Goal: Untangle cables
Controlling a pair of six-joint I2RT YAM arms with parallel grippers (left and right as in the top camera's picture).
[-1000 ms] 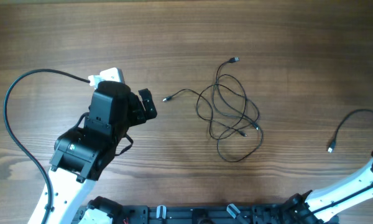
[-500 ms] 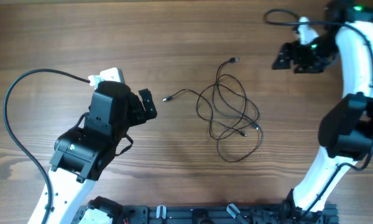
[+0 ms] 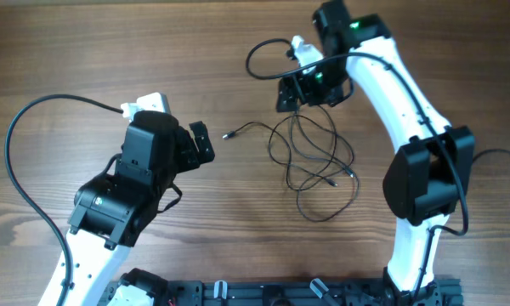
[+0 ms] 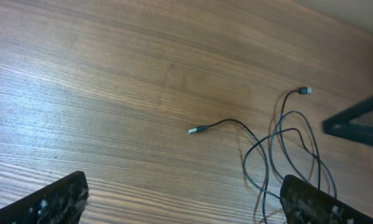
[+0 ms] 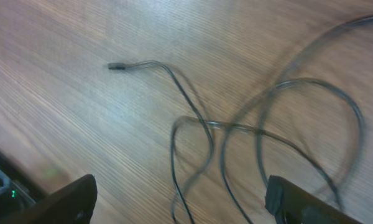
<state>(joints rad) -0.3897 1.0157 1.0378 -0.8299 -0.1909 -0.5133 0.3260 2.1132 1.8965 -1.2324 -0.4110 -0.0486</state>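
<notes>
One cable's cord at the tangle's top edge, away from its plugs, is the part my right gripper will grab next. Both ends will then pull free to untangle.
The cables [image 3: 316, 161] lie as a loose tangle of thin black cords at the table's middle. One strand runs left to a small plug [image 3: 228, 135]. My right gripper [image 3: 296, 90] is open and empty just above the tangle's top edge; its view shows the loops [image 5: 236, 143] between the fingers [image 5: 180, 205] and a plug [image 5: 116, 65]. My left gripper [image 3: 202, 143] is open and empty, left of the tangle. Its view [image 4: 183, 202] shows the left plug [image 4: 198, 130], a second plug [image 4: 304, 91] and the loops [image 4: 286, 155].
The left arm's thick black camera cable [image 3: 17, 144] arcs along the left side. The right arm's camera cable [image 3: 263, 51] loops at the top. Another black cord [image 3: 500, 153] shows at the right edge. The arm bases [image 3: 280, 293] line the front edge.
My right arm has swung in from the right edge, past the top right, to the top of the tangle. The left arm and the cables have not moved.
</notes>
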